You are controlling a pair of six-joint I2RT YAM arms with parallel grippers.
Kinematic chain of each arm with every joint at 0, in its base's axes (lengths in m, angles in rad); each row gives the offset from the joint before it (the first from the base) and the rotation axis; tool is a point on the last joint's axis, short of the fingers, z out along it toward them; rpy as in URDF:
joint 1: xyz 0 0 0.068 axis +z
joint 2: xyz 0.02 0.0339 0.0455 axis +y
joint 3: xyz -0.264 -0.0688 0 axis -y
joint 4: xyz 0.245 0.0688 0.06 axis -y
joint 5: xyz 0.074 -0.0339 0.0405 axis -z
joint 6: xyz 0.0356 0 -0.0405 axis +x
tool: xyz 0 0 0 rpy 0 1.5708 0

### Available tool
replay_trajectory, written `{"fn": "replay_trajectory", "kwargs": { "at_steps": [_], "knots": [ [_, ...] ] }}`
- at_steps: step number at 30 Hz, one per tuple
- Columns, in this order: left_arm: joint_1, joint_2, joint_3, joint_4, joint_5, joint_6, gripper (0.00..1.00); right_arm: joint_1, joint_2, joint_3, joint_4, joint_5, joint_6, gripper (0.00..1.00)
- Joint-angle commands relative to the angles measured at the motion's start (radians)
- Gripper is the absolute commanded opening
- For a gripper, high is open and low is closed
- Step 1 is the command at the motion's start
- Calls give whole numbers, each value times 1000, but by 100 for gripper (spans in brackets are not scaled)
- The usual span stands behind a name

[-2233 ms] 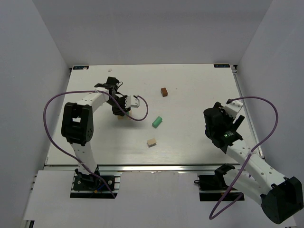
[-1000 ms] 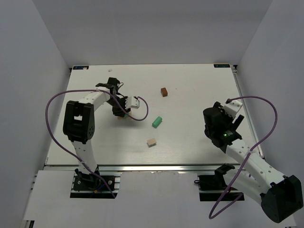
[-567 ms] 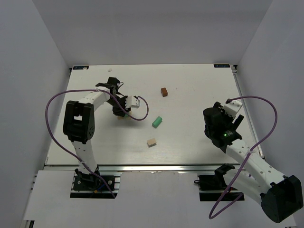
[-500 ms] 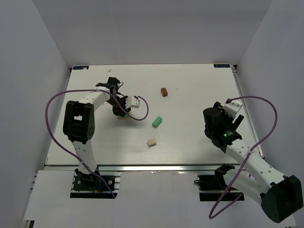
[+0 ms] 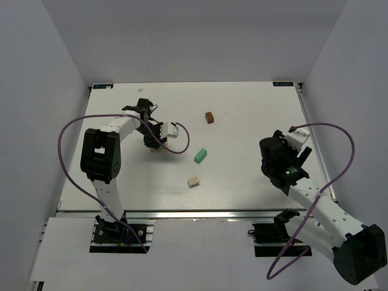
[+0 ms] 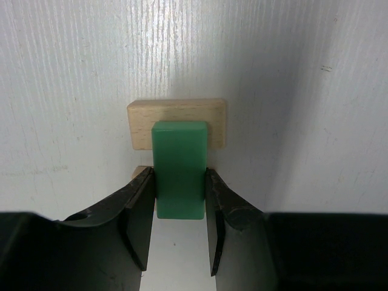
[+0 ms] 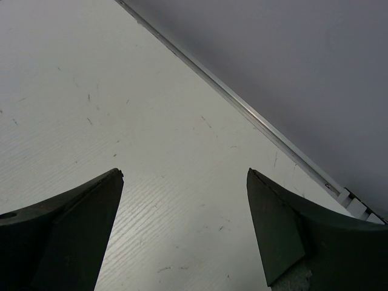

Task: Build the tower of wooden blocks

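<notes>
The mint-green oblong [image 6: 180, 171] between my fingers bridges both light tan blocks and would rest there if I opened my left gripper now, so it is time to release the oblong.
My left gripper [image 6: 179, 200] is shut on a mint-green oblong [image 6: 179, 167] and holds it on top of a light tan block [image 6: 176, 123]. A corner of another tan block [image 6: 140, 172] shows beneath. In the top view the left gripper [image 5: 154, 144] hides this stack on the table's left part. A second mint-green oblong [image 5: 200, 155], a dark brown cube [image 5: 209, 117] and a loose tan block [image 5: 193, 181] lie apart mid-table. My right gripper [image 7: 182, 200] is open and empty above bare table at the right [image 5: 280, 159].
The white table [image 5: 242, 109] is ringed by grey walls. Its right edge rail [image 7: 242, 109] shows in the right wrist view. Purple cables loop from both arms. A small white bit lies at the table's far left corner [image 5: 109, 86].
</notes>
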Motion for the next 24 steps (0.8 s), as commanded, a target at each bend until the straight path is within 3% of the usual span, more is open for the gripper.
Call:
{"fn": "replay_trajectory", "kwargs": {
  "at_steps": [1,7,9,10,22,23,24],
  "knots": [
    [7,-41,-3,5,16,18,40,-5,-21,7,-8,56,4,87],
    [9,-44,-6,6,11,16,41,-5,-24,7,-6,59,4,88],
    [9,-45,-12,12,8,15,43,-5,-22,6,-3,59,6,88],
    [9,-44,-12,12,9,13,50,-5,-21,6,-3,59,4,88],
    [9,-53,-4,2,20,16,53,-7,-24,6,-5,59,6,88],
    [9,-58,-1,3,22,13,55,-7,-22,4,-3,59,7,87],
    [9,-61,2,3,25,11,68,-7,-21,4,-2,59,6,88]
  ]
}}
